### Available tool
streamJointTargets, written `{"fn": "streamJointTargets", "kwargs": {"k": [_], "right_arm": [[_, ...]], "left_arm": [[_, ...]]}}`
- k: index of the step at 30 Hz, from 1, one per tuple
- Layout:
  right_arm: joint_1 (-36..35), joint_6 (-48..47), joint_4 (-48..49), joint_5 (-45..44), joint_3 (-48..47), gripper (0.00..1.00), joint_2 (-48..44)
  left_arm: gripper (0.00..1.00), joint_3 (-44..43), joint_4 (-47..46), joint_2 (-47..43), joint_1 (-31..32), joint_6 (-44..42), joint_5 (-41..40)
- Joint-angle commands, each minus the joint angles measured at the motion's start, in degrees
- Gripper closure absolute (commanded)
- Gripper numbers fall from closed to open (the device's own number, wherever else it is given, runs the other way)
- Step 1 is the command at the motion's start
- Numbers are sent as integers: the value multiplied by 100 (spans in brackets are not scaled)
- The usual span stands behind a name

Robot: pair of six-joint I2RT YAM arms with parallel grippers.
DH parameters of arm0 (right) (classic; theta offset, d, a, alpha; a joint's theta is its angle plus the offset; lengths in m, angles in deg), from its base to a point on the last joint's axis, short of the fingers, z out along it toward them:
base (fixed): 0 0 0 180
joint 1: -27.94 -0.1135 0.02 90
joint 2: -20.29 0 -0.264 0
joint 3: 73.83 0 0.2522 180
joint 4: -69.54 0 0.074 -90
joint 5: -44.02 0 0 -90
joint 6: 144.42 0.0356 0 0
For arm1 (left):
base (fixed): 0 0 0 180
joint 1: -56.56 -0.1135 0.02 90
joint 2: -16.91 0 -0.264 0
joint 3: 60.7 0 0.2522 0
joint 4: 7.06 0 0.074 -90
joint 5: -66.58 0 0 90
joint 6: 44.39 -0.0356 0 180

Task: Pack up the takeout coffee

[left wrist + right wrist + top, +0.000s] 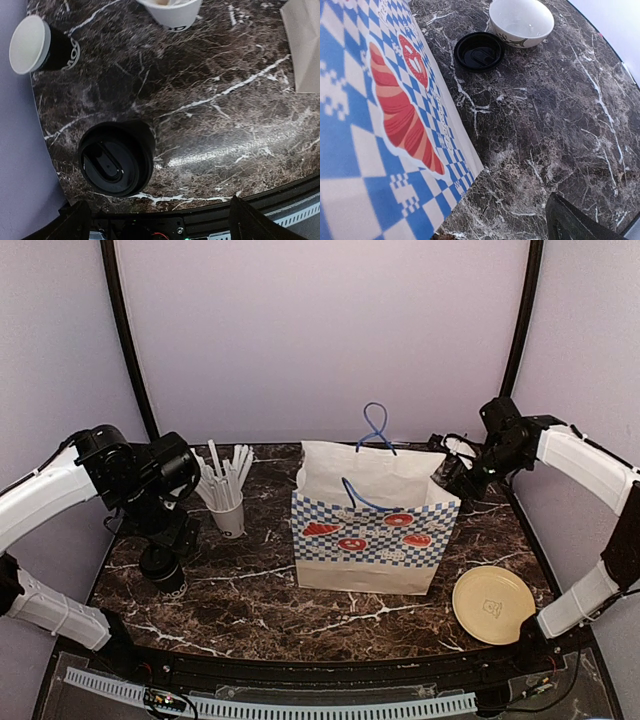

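Note:
My left gripper is to grab the takeout coffee (171,586) (148,134) by the sides of its lid next, so that the coffee's base stays free to stand in the bag.
A black takeout coffee cup with its black lid (116,159) stands near the table's left front edge, also seen from above (163,570). My left gripper (160,226) hangs open above it, and the cup lies towards the left finger (75,222). A second black cup (40,46), white inside and without a lid, stands farther back at the left edge. Behind the paper bag (380,125) a round black lid (479,51) shows; whether a cup is under it I cannot tell. My right gripper (485,233) is open beside the bag, holding nothing.
The checked paper bag (370,525) stands open mid-table with blue handles. A white cup of white sticks (228,510) is left of it. A white bowl (521,21) sits behind the black lid. A yellow round plate (493,604) lies at the front right.

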Motion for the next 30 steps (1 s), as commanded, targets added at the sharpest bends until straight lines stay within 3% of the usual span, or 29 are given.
{"fn": "streamJointTargets", "kwargs": {"k": [1,4,9,12,20,30], "right_arm": [[83,-40,-2,-376,166,1,-297],[106,-94,-87,-388,193,1,-261],[110,-161,-117,-236,307,2,-295],[110,-195,-110,-241,361,2,-316],[105,-269,-107,-201,524,2,-293],[108,-313,-162,-159,553,1,-232]], "left_arm": [[1,613,-170,-431,-797,245,305],[1,1050,-526,-590,-1435,7,549],[2,1357,-828,-443,-1969,-312,678],[5,1467,-1163,-377,-2099,-442,1084],[13,1451,-1103,-89,-2277,-388,805],[10,1632,-920,-553,-2343,-250,759]]}}
